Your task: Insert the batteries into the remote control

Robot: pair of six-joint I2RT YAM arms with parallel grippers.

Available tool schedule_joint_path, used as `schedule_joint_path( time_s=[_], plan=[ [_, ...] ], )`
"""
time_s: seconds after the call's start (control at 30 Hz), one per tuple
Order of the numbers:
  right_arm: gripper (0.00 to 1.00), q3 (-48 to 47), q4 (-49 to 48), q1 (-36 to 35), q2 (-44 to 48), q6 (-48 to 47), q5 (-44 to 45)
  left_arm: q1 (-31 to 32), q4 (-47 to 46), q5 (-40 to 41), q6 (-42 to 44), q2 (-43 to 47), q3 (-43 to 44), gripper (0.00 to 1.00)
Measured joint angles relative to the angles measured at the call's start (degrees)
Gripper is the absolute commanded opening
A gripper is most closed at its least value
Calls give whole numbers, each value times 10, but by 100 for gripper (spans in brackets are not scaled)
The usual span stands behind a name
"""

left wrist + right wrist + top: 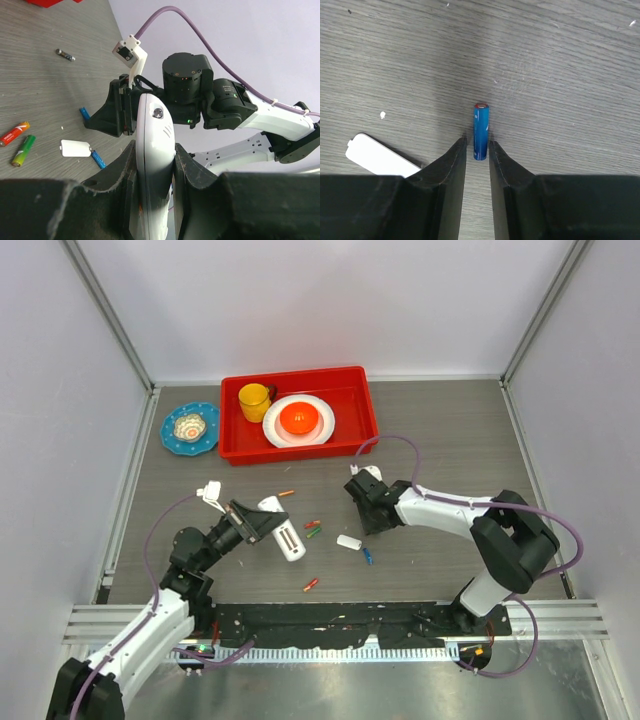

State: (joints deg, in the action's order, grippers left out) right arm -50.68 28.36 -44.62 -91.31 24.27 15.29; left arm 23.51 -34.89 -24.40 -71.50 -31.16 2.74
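The blue battery's near end (480,147) lies between both fingers and closing now would catch the battery, so it is time for my right gripper to close on it.
My left gripper (266,523) is shut on the white remote control (286,536) and holds it above the table. In the left wrist view the remote (155,131) stands edge-on between the pads (154,152). My right gripper (477,143) is down at the table, narrowly open. The end of a blue battery (480,131) lies between its tips, with a small gap on each side. The right gripper also shows in the top view (364,508). The white back cover (349,542) lies beside another blue battery (367,556). Red (312,524), green (315,532) and orange (311,585) batteries lie loose.
A red tray (355,430) at the back holds a yellow cup (254,399) and a white plate (322,426) with an orange bowl. A blue plate (204,440) with a small bowl lies to its left. A small dark piece (286,493) lies before the tray.
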Motion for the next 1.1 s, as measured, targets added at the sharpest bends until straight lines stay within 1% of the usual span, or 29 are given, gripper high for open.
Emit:
schedule_joint_path(
  time_s=[0.2, 0.3, 0.33, 0.4, 0.53, 0.63, 0.77, 0.87, 0.97, 1.1],
  plan=[
    [21, -3, 7, 16, -1, -4, -34, 0, 0, 0, 0, -13, 0, 0],
    [12, -4, 6, 24, -2, -6, -53, 0, 0, 0, 0, -15, 0, 0],
    [7, -4, 7, 26, -2, -7, -58, 0, 0, 0, 0, -15, 0, 0],
    [2, -4, 7, 29, -2, -8, -64, 0, -1, 0, 0, -15, 0, 0],
    [1, -4, 9, 30, 4, -8, -65, 0, -2, 4, 0, -23, 0, 0],
    [1, -1, 17, 26, 42, -5, -66, 1, -13, 6, 0, -48, 0, 0],
    [1, -16, 37, -22, 157, -8, -57, 1, -45, 13, -3, -108, 0, 0],
    [1, -67, 48, -95, 224, -14, -37, 4, -90, 25, -12, -167, 1, 0],
    [1, -118, 61, -146, 234, -21, -47, 12, -134, 39, -17, -217, 3, 0],
    [1, -138, 89, -174, 215, -23, -69, 37, -221, 54, -15, -276, 8, 0]
  ],
)
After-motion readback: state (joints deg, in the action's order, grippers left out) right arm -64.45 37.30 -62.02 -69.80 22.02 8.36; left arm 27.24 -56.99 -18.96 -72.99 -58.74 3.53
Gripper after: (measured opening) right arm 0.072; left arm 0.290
